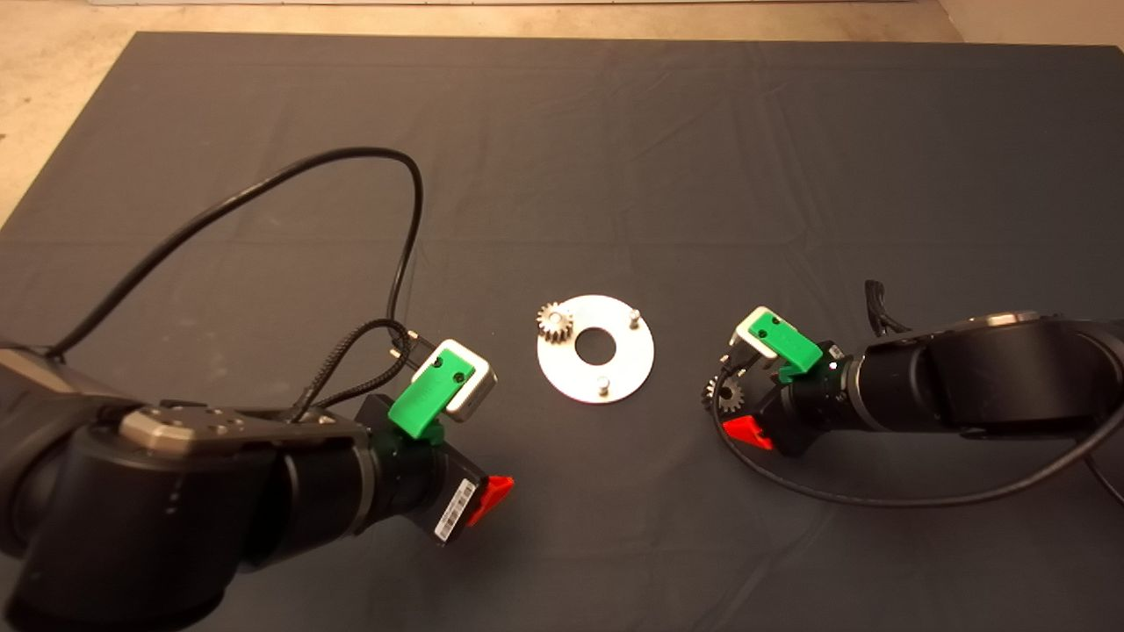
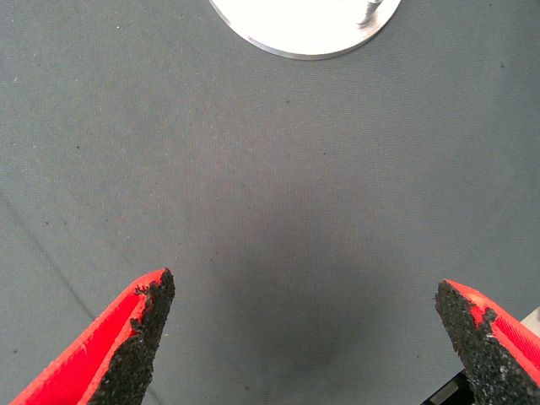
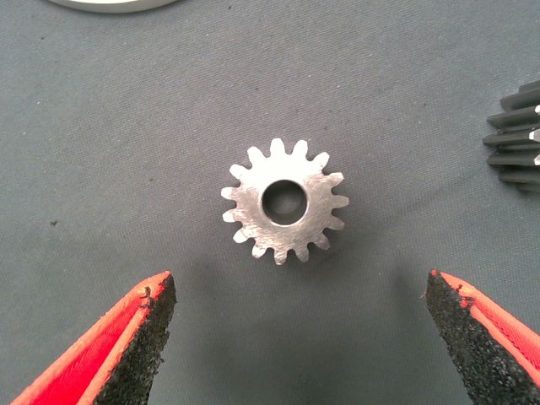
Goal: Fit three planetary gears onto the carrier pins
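Next, my right gripper takes hold of the gear by its toothed rim (image 3: 244, 224), to keep the second gear's center hole (image 3: 284, 202) free to slide onto a carrier pin.
The round silver disc (image 1: 615, 373) lies mid-mat with one planetary gear (image 1: 555, 322) seated on its far-left pin. Two carrier pins (image 1: 634, 316) (image 1: 602, 384) stand bare. My right gripper (image 1: 736, 410) is open, right of the disc, hovering over a second gear (image 3: 285, 202) that lies flat on the mat between its fingers (image 3: 139, 325); the gripper (image 3: 295, 283) does not touch it. A third gear (image 3: 516, 135) shows at that view's edge. My left gripper (image 1: 492, 496) is open and empty, near-left of the disc. The disc rim (image 2: 304, 34) shows in its wrist view beyond the gripper (image 2: 304, 287).
Black cables (image 1: 351, 158) (image 1: 878, 500) loop over the mat behind the left arm and in front of the right arm. The dark mat (image 1: 615, 132) stretches beyond the disc. Pale floor (image 1: 53, 79) shows past the mat's far-left corner.
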Available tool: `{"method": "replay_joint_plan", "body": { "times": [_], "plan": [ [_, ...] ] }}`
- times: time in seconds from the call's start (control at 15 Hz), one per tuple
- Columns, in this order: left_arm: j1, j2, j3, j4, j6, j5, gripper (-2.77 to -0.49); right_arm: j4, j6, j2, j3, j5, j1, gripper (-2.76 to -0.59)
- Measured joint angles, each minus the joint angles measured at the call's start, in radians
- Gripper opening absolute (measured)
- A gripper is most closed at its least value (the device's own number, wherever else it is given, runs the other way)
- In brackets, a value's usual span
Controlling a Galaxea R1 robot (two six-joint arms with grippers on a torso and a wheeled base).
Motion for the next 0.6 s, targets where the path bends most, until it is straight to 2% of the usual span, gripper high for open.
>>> {"method": "replay_joint_plan", "body": {
  "times": [0.4,0.6],
  "plan": [
    [0.000,0.000,0.000,0.000,0.000,0.000,-1.04,-0.018,0.000,0.000,-0.002,0.001,-0.011,-1.15],
    [0.000,0.000,0.002,0.000,0.000,0.000,-1.04,-0.020,0.000,0.003,-0.034,0.007,-0.022,-1.20]
  ]
}}
